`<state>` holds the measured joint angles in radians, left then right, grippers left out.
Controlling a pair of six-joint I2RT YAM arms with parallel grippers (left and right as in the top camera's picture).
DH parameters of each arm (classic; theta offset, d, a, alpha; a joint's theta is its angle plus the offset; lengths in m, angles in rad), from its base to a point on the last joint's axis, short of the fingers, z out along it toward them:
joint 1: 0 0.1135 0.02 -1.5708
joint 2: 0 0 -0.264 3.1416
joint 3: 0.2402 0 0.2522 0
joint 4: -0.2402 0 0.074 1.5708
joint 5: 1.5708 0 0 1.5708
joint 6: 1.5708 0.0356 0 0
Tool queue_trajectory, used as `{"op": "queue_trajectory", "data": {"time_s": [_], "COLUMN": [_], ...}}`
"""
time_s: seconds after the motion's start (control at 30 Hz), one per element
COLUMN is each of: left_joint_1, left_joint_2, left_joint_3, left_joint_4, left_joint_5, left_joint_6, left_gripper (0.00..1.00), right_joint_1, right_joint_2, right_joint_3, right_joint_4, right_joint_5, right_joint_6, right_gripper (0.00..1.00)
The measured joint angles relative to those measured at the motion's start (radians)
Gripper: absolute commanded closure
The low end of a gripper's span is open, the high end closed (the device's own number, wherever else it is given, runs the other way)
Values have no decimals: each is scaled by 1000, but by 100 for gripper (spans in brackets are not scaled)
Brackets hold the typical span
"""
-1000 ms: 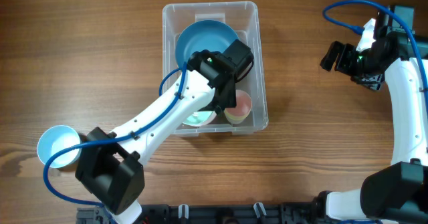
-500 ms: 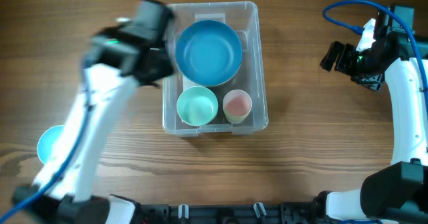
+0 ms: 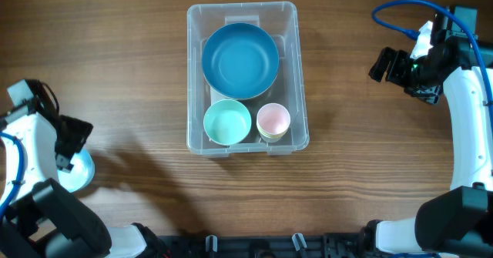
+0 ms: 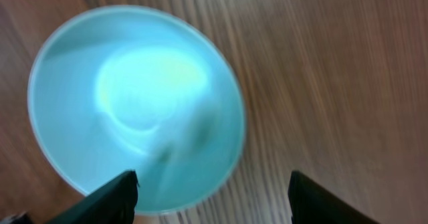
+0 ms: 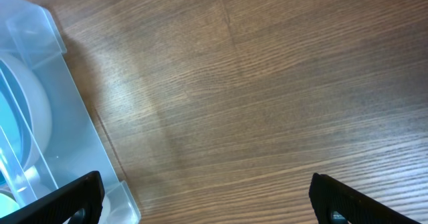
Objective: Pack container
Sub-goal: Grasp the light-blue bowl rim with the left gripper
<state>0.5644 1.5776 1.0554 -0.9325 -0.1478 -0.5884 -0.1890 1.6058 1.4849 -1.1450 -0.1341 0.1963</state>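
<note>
I will hold the light blue bowl by its rim (image 3: 92,162) with my left gripper, so its bottom stays free to nest into the mint bowl (image 3: 227,122) inside the container.
The clear container (image 3: 286,18) sits mid-table. It holds a large blue bowl (image 3: 239,60), a mint bowl (image 3: 227,122) and a pink cup (image 3: 273,121). At the far left my left gripper (image 3: 68,156) hovers over a light blue bowl (image 3: 78,173) on the table. In the left wrist view that bowl (image 4: 134,107) fills the left half of the frame, and the left gripper (image 4: 212,197) is open, its fingers apart from the rim with nothing held. My right gripper (image 3: 393,67) stays right of the container, open and empty (image 5: 207,197), with the container's corner (image 5: 40,83) at its left.
Bare wooden table surrounds the container on all sides. The right arm's blue cable (image 3: 393,15) loops above its wrist at the back right. The arm bases stand along the front edge.
My left arm swung out of the container to the far left over the light blue bowl, opening its jaws. The pink cup stays in the container. The right arm has not moved.
</note>
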Motion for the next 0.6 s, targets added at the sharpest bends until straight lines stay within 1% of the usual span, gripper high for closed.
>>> {"op": "queue_trajectory", "data": {"time_s": [0.07, 0.1, 0.13, 0.2, 0.3, 0.33, 0.4, 0.47, 0.6], "left_joint_1": [5, 5, 5, 5, 5, 5, 5, 5, 5], "left_joint_2": [1, 2, 2, 28, 97, 112, 143, 151, 148], "left_joint_3": [-53, -78, -79, -83, -83, -83, -83, -83, -80], "left_joint_4": [71, 130, 132, 204, 221, 223, 224, 224, 229], "left_joint_5": [3, 8, 8, 23, 35, 39, 42, 54, 61], "left_joint_6": [1, 5, 7, 25, 40, 39, 48, 56, 60], "left_gripper": [29, 29, 29, 33, 51, 59, 80, 96, 96], "right_joint_1": [0, 0, 0, 0, 0, 0, 0, 0, 0], "right_joint_2": [0, 0, 0, 0, 0, 0, 0, 0, 0], "right_joint_3": [0, 0, 0, 0, 0, 0, 0, 0, 0], "right_joint_4": [-1, 0, -1, 0, 0, 0, 0, 0, 0], "right_joint_5": [0, 0, 0, 0, 0, 0, 0, 0, 0], "right_joint_6": [0, 0, 0, 0, 0, 0, 0, 0, 0], "right_gripper": [1, 0, 0, 0, 0, 0, 0, 0, 1]}}
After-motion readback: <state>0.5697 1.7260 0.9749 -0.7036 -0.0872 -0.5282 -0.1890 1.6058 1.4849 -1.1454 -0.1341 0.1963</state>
